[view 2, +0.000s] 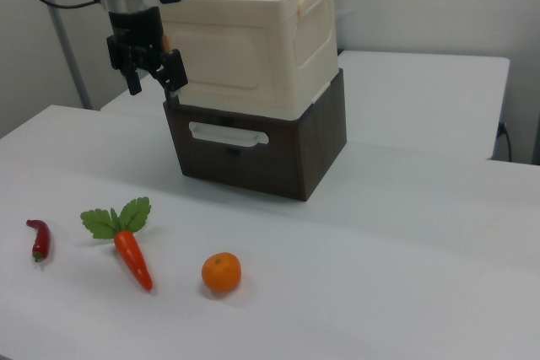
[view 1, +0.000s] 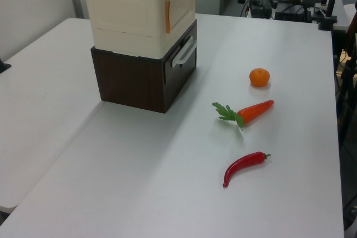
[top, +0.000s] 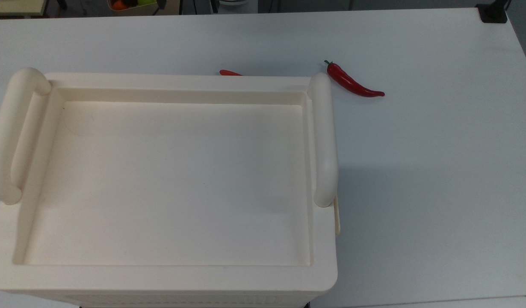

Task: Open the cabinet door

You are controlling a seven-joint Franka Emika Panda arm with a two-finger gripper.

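The gripper grabs the cabinet door by its free edge next, to open up the cream box (view 1: pixel 125 15).
The cabinet is a big cream box (view 2: pixel 253 6) standing on a dark brown drawer unit (view 2: pixel 278 153). Its cabinet door (view 2: pixel 228 52) is the flat cream front panel and lies flush with the box. In the left view the cabinet door (view 1: pixel 179 6) has a thin orange strip (view 1: pixel 167 16) along its near edge. My gripper (view 2: pixel 156 77) hangs open well out in front of the box, with nothing between its fingers. From above, the box's recessed top (top: pixel 173 179) has a rounded handle (top: pixel 323 141) on each side.
On the white table in front of the drawer lie a carrot (view 2: pixel 131 255), an orange (view 2: pixel 221 273) and a red chili (view 2: pixel 39 239). The drawer has a white bar handle (view 2: pixel 228 134). The chili (top: pixel 353 81) lies beside the box in the top view.
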